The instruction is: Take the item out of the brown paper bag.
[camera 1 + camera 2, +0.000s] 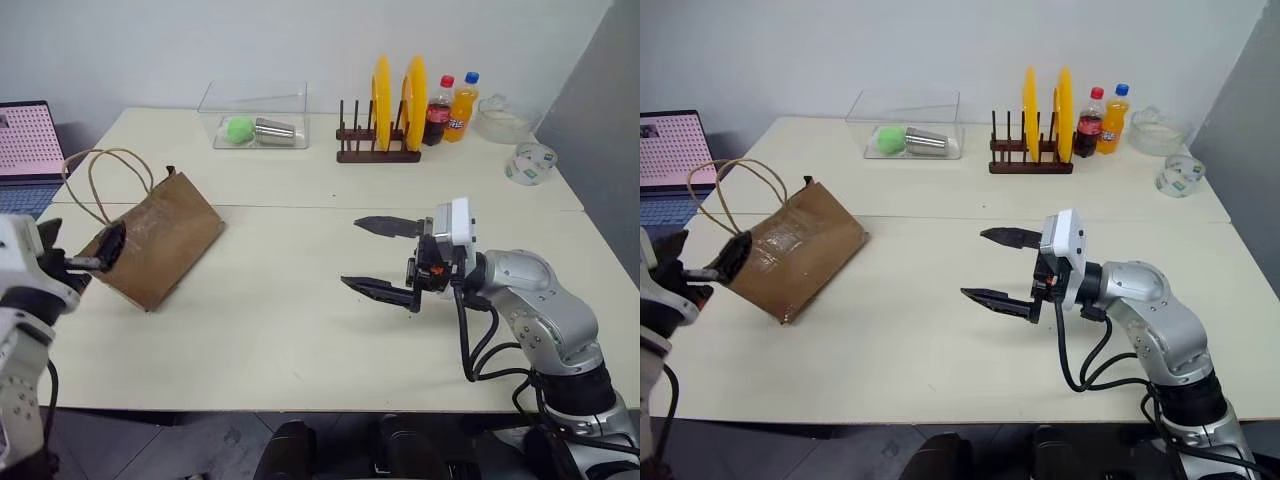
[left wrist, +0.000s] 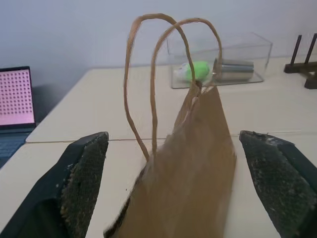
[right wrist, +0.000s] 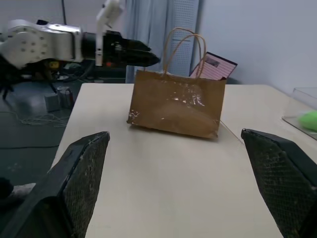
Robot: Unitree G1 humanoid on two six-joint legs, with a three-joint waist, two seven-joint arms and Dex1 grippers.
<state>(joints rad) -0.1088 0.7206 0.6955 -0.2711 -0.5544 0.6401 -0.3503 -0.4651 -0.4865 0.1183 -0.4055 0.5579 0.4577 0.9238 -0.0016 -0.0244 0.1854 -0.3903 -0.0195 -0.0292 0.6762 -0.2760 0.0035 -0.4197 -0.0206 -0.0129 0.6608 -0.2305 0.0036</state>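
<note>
I should grab the bag by its cord handles next with my left gripper, since they stand up in thin loops above its wide paper body (image 1: 165, 240).
The brown paper bag (image 1: 165, 240) stands upright on the left part of the table with its two cord handles (image 1: 95, 180) up. The item is hidden from view. My left gripper (image 1: 80, 247) is open at the bag's left end, level with its top edge. Its fingers (image 2: 81, 183) stand wide on either side of the bag (image 2: 193, 168), and I cannot tell whether they touch it. My right gripper (image 1: 352, 253) hangs open over the middle of the table. It points left at the bag (image 3: 176, 104) from well away, with nothing between its fingers.
At the back stand a clear box (image 1: 255, 120) with a green ball and a metal cup, a rack of yellow plates (image 1: 385, 110), two drink bottles (image 1: 450, 108), a glass bowl (image 1: 500, 120) and a tape roll (image 1: 530, 162). A laptop (image 1: 25, 150) sits far left.
</note>
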